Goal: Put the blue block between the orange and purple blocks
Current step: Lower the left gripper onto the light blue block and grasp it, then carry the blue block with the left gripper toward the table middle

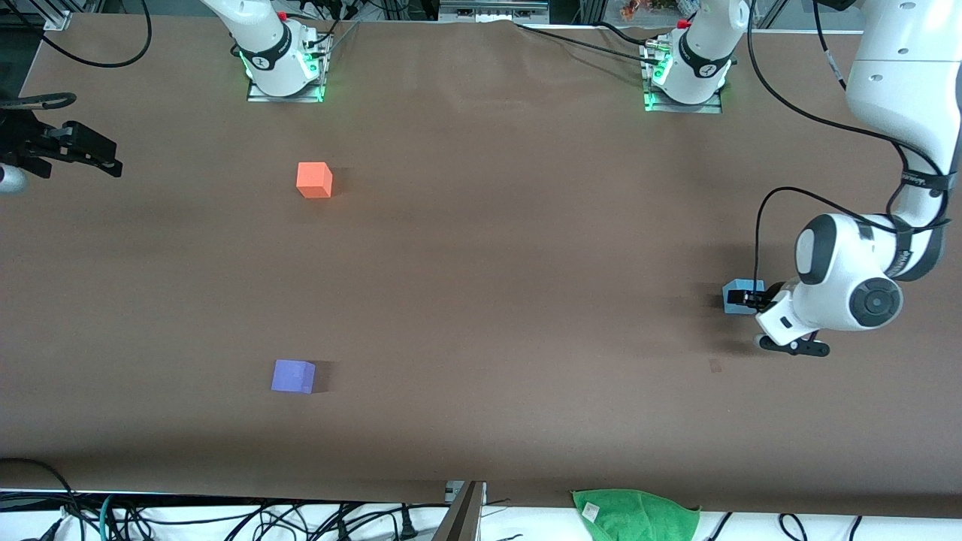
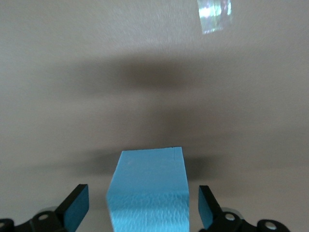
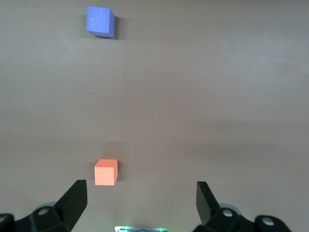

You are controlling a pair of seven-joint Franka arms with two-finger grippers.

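Next, my left gripper needs to grab the blue block (image 1: 738, 291) by its opposite sides. Then it should place it between the orange block (image 1: 313, 179) and the purple block.
The blue block (image 1: 738, 291) sits on the brown table near the left arm's end. My left gripper (image 1: 748, 299) is down at it, open, one finger on each side with a gap to the block on both sides, as the left wrist view shows: block (image 2: 149, 188), gripper (image 2: 143, 200). The orange block (image 1: 313, 179) lies toward the right arm's end, close to that arm's base. The purple block (image 1: 292, 376) lies nearer the front camera than the orange one. My right gripper (image 1: 105, 154) waits open and empty at the table's edge; its wrist view shows the gripper (image 3: 141, 195), orange block (image 3: 105, 172) and purple block (image 3: 100, 21).
A green cloth (image 1: 635, 512) hangs at the table's front edge. The two arm bases (image 1: 285, 68) (image 1: 684, 75) stand along the back edge. A small mark (image 1: 715, 365) is on the table near the blue block. Cables run along the front and back edges.
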